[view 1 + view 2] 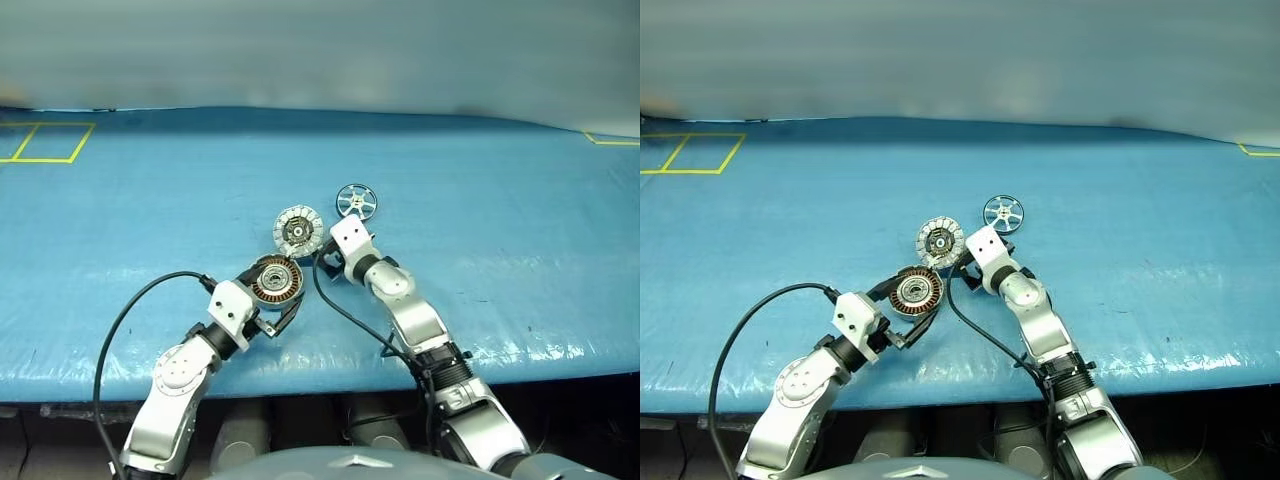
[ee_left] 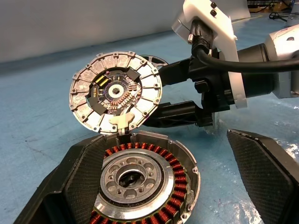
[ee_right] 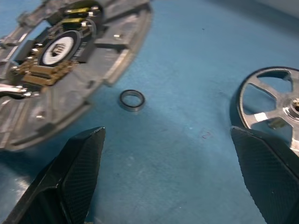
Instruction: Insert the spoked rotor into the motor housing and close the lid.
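Observation:
My right gripper should move about 6 cm toward the small dark ring (image 3: 131, 100) and about 2 cm down before closing on the ring. The ring lies beyond the gripper's fingers, so closing now would miss the ring.
The motor housing (image 2: 140, 186), a grey cylinder with copper windings, lies on the blue table between the fingers of my left gripper (image 2: 159, 140). That gripper is open: one finger lies against the housing's side, the other stands apart from it. The lid (image 2: 116, 92) is tipped up, joined to the housing's far edge by a small white cable connector. The spoked rotor (image 1: 356, 201) lies flat on the table beyond and to the right of the lid. My right gripper (image 3: 168, 135) is open and empty, pointing between the lid and the rotor just above the table.
A tiny dark ring (image 3: 131, 100) lies on the table between the lid and the rotor. Yellow tape squares (image 1: 45, 142) mark the far left of the blue table cover. The table's front edge (image 1: 320, 375) runs just behind both wrists.

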Controlling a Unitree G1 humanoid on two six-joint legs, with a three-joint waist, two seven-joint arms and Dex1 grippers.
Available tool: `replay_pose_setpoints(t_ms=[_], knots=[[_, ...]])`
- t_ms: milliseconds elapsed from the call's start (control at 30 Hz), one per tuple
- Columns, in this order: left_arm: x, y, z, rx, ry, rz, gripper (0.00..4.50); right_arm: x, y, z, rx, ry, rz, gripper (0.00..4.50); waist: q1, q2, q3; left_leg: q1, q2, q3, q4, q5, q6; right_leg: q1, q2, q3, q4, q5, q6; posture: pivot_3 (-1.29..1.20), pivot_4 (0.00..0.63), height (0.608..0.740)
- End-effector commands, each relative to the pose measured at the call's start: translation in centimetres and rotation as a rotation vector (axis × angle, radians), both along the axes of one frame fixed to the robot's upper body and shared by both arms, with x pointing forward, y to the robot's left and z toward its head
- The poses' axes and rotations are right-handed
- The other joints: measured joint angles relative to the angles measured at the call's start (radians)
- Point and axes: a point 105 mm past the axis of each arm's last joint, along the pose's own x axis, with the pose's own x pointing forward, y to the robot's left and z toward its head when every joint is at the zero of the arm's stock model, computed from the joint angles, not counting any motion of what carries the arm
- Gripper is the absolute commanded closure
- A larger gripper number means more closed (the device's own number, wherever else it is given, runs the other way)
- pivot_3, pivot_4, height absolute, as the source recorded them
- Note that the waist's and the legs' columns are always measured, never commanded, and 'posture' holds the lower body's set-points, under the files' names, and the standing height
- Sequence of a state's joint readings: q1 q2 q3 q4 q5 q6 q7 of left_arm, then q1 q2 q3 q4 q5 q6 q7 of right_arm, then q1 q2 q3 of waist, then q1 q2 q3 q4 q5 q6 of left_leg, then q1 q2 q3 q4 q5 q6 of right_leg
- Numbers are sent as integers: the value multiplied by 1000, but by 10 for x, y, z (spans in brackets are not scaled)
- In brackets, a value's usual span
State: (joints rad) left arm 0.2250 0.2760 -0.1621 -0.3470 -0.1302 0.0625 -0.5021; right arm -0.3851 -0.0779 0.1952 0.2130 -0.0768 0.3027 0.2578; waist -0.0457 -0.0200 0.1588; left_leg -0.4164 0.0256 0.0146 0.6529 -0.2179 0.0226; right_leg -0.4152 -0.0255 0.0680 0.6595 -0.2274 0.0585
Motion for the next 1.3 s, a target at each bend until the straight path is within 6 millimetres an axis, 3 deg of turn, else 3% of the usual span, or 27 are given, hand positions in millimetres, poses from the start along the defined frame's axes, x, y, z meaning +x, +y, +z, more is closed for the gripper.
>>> replay_pose_setpoints(t_ms=[33,500,967,1233,1300], knots=[[1,-4,5,-21,-14,-9,18,8,2,13,85,-5,-19,0,-3,0,0,0,0,0,0,0,0,0,0,0,0,0,0,0,150,740],[1,-3,6,-33,-10,3,18,3,44,2,117,73,107,0,-14,0,0,1,0,0,-3,0,0,-1,0,0,0,0,-2,0,150,740],[0,-5,7,-30,-16,1,18,32,40,-13,115,88,-15,0,-21,0,0,1,0,1,-3,0,0,0,0,0,0,1,-4,0,150,740],[2,-6,8,-29,-22,0,18,37,33,-27,84,122,-55,0,-23,0,0,3,0,1,-3,0,0,1,0,1,0,1,-4,0,150,740],[2,-6,8,-28,-23,2,0,36,33,-31,62,127,-51,381,-23,0,0,4,0,1,-3,0,0,1,0,1,0,1,-4,0,150,740]])
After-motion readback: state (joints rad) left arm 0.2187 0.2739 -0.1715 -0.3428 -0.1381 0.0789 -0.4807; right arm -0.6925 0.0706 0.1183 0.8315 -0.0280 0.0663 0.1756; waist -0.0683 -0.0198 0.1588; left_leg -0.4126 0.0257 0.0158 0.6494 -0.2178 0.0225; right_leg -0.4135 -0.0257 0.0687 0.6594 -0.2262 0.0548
